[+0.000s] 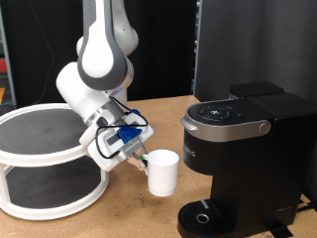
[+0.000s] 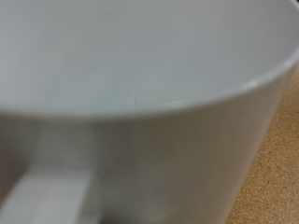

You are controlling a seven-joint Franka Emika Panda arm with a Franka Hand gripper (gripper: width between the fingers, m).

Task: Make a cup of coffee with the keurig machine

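Observation:
The white cup needs to move about 10 cm across, toward the machine's round drip tray (image 1: 202, 217), and about 7 cm down first. The cup's base hangs short of the tray, so if I opened now, the cup would drop.
The white cup (image 1: 162, 172) is upright between the round rack and the keurig machine (image 1: 243, 149), to the exterior view's left of the machine's front. My gripper (image 1: 142, 159) reaches down from the exterior view's left and its tip meets the cup's left side near the rim. In the wrist view the cup (image 2: 140, 84) fills almost the whole picture, very close, with its handle (image 2: 47, 196) at one corner. My fingers do not show there. The machine's lid is down and its round drip tray (image 1: 201, 217) is bare.
A white two-tier round rack with dark mesh shelves (image 1: 45, 134) stands at the exterior view's left, close behind my arm. A dark panel (image 1: 248, 45) stands behind the machine. The table top is brown cork (image 2: 276, 177).

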